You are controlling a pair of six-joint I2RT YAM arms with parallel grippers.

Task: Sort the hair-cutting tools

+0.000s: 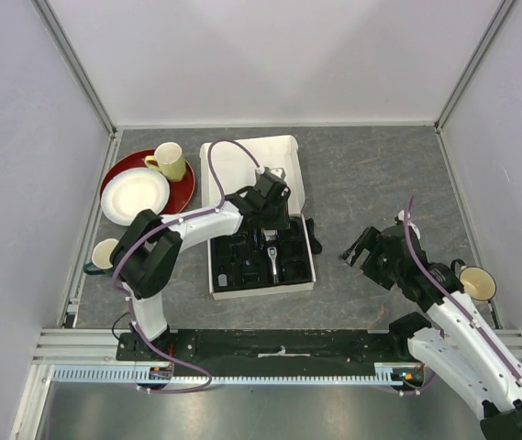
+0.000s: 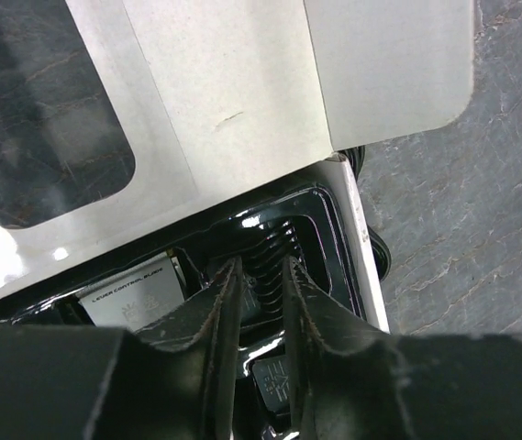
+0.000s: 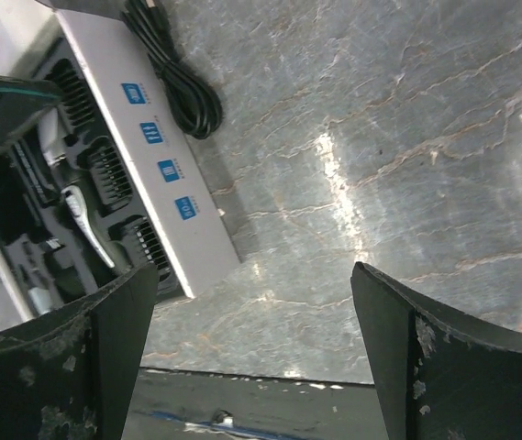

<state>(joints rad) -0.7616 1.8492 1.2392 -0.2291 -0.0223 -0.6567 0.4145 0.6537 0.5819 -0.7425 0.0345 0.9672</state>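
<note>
My right gripper grabs the coiled black cord next across its looped end, with the plug pointing away, and will then lay the cord in the tray.
The white box with a black moulded tray lies mid-table. The black-and-silver clipper lies in the tray and also shows in the right wrist view. My left gripper reaches into the tray's far right compartment. Its fingers stand narrowly apart, closed on a black comb attachment. More comb attachments sit in the tray. The coiled black cord lies on the table by the box's right side. My right gripper is open and empty above bare table. The brush is not visible.
The box lid lies open behind the tray. A red tray at the back left holds a white plate and a yellow cup. One cup stands at the left edge, another at the right.
</note>
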